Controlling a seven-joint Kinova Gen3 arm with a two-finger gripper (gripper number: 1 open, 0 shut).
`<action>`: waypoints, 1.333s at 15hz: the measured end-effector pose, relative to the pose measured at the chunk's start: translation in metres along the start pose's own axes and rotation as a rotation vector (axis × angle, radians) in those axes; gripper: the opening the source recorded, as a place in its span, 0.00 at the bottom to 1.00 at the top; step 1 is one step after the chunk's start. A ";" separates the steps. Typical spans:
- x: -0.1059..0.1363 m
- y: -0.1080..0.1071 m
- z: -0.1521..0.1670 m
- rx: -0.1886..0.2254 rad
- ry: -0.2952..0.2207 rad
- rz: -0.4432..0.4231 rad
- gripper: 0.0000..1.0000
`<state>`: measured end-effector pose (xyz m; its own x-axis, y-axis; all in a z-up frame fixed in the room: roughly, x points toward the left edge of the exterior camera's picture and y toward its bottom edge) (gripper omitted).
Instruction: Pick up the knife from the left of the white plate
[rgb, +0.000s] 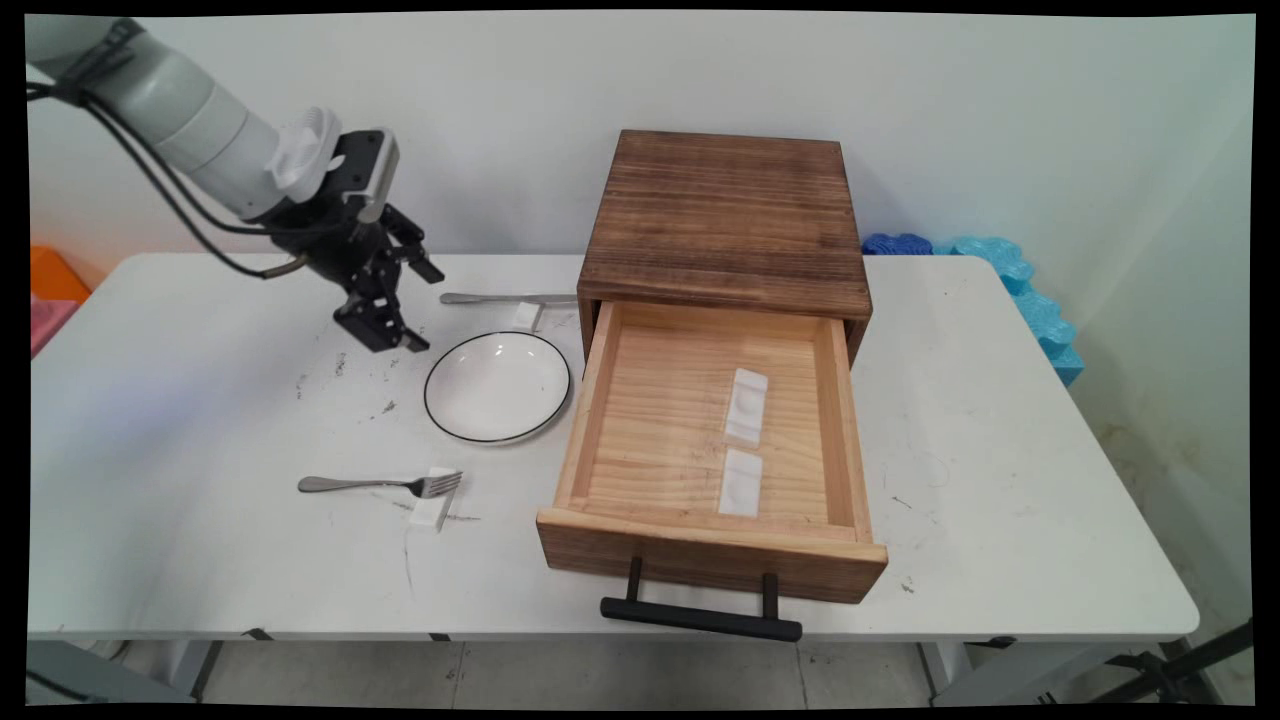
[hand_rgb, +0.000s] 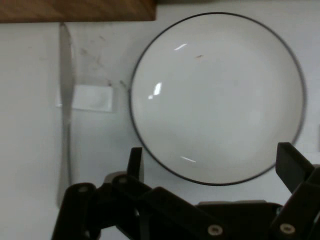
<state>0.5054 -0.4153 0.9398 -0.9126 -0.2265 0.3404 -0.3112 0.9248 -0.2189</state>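
The gripper will next grab the steel knife by its handle, just behind the blade (rgb: 504, 299). Then it will move the knife toward the open drawer.
My black gripper (rgb: 425, 308) hangs open and empty well above the table, left of and slightly behind a white plate (rgb: 497, 386) with a thin black rim. In the hand view the plate (hand_rgb: 217, 97) lies straight ahead of the gripper (hand_rgb: 214, 162), beyond the two spread fingertips, and nothing sits on it. A steel knife (rgb: 505, 298) rests behind the plate with its blade on a small white block (rgb: 527, 315); the hand view shows the knife (hand_rgb: 64, 100) and the block (hand_rgb: 92, 97) at the left.
A dark wooden box (rgb: 725, 215) stands right of the plate, its pine drawer (rgb: 700, 560) pulled out, with two white blocks (rgb: 746, 405) inside. A fork (rgb: 380, 485) lies toward the near side on another block (rgb: 432, 505). Blue foam (rgb: 1010, 270) sits at the far right.
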 end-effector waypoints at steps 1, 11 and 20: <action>0.000 -0.007 0.004 0.006 -0.003 0.006 1.00; 0.005 -0.091 0.058 0.050 -0.034 0.031 1.00; -0.005 -0.140 0.105 0.024 -0.064 0.036 1.00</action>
<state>0.5255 -0.5757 0.8722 -0.9382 -0.2129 0.2730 -0.2834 0.9252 -0.2525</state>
